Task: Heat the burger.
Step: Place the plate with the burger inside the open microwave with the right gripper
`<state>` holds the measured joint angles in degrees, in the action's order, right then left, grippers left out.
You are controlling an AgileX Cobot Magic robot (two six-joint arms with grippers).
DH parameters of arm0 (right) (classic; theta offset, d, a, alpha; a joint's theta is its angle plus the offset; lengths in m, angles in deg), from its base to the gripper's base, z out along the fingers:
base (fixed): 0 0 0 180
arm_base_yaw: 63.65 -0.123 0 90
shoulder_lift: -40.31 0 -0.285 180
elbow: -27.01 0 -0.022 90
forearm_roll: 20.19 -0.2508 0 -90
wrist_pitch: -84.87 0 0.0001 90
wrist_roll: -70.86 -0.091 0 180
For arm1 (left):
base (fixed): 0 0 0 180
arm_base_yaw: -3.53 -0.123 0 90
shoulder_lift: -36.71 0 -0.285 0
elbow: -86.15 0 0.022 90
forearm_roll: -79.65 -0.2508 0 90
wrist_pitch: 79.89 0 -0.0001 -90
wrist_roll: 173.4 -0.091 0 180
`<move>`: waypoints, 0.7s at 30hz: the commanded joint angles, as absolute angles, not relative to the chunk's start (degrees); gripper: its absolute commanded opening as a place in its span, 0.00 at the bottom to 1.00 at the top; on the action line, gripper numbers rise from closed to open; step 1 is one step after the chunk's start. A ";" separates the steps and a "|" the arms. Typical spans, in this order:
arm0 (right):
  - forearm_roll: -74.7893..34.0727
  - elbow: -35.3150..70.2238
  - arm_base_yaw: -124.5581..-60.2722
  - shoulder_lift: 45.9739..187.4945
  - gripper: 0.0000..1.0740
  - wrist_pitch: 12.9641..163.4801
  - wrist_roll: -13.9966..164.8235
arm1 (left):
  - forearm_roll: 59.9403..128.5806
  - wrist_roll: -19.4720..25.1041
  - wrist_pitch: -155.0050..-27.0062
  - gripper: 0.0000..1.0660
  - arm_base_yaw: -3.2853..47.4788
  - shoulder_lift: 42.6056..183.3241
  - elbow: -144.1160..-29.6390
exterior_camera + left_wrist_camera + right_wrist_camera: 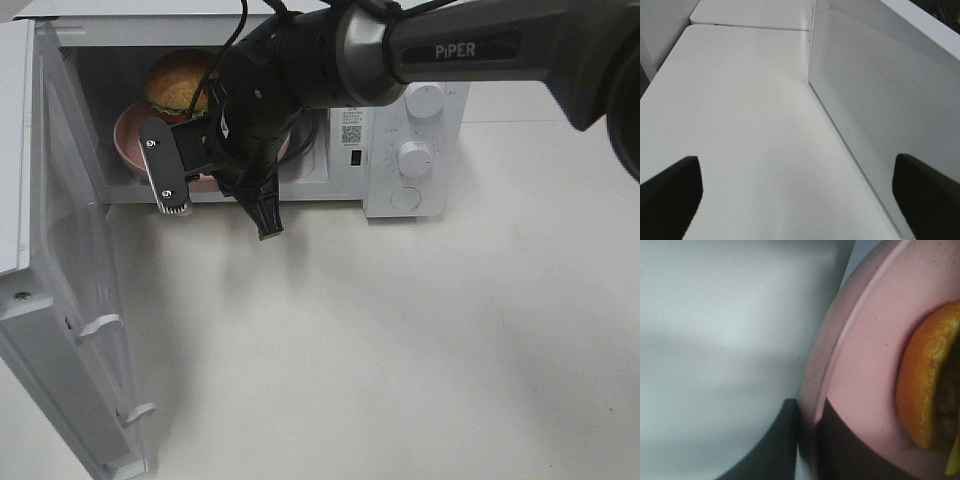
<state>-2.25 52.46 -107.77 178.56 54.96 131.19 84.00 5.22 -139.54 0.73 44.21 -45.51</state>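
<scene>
The pink plate's near edge (205, 184) sticks out past the dark turntable, so my right gripper keeps hold of the plate until it is farther inside the microwave.
The burger (178, 82), with a golden bun and green lettuce, sits on a pink plate (128, 140) inside the open microwave (400, 150). My right arm reaches across from the right into the oven's mouth. In the right wrist view my right gripper (810, 437) is shut on the pink plate's rim (865, 340), one finger on each side, and the burger's bun (927, 385) lies just beyond. My left gripper (800, 200) is open, with only bare table between its dark fingers (670, 195); the exterior high view does not show it.
The microwave door (70, 250) stands swung wide open at the left, reaching toward the table's front edge. Its white perforated panel (880, 100) runs close beside my left gripper. Two knobs (415, 158) sit on the oven's right-hand panel. A white table (420, 340) lies in front.
</scene>
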 commanded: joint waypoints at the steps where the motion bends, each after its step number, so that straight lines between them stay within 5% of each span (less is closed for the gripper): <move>1: -0.94 55.21 -106.85 178.73 0.00 57.94 130.56 | 84.06 5.34 -139.31 0.92 0.84 43.01 -45.51; 21: 2.16 59.91 -104.85 181.65 0.00 60.18 128.21 | 84.06 5.39 -139.31 0.92 0.84 43.01 -45.51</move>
